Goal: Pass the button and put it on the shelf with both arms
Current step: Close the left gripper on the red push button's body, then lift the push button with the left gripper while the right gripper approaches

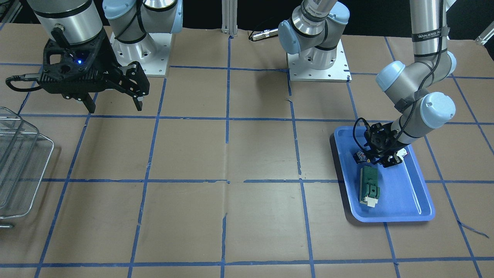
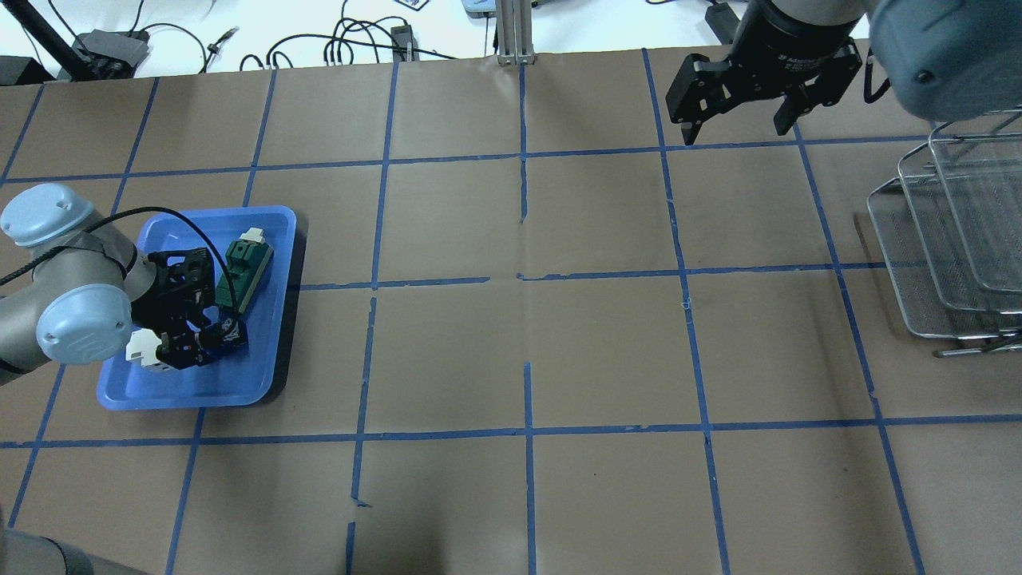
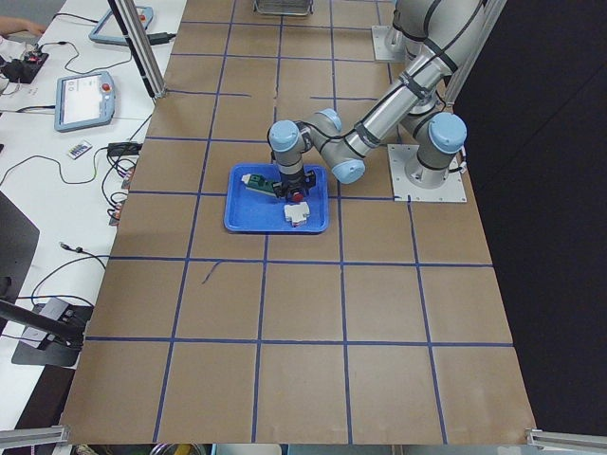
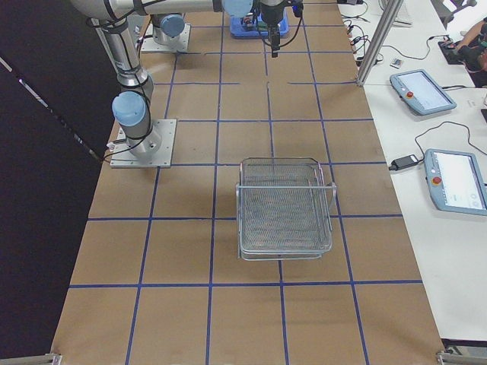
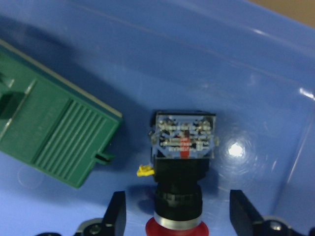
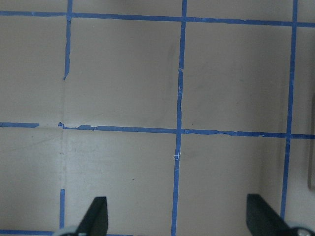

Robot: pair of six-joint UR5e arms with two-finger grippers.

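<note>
I should next take the button by its red-ringed head [image 5: 177, 225] with my left gripper, so that the button's contact block [image 5: 183, 136] stays free for the pass.
The button [image 5: 179, 167] lies on its side in the blue tray, red ring toward the left wrist camera and whitish-blue contact block away from it. My left gripper [image 5: 178, 216] is open, its fingers [image 5: 115, 216] on either side of the button's red end without touching it. The button [image 2: 228, 339] and left gripper [image 2: 207, 339] also show in the overhead view. My right gripper [image 2: 734, 120] is open and empty, held high over the far table. The wire-mesh shelf [image 2: 918, 255] stands at the table's right end, empty.
The blue tray [image 2: 263, 351] also holds a green rectangular module [image 2: 243, 267] beside the button and a white breaker block [image 2: 142, 349] under the left wrist. Brown paper with blue tape lines covers the table [image 2: 527, 351].
</note>
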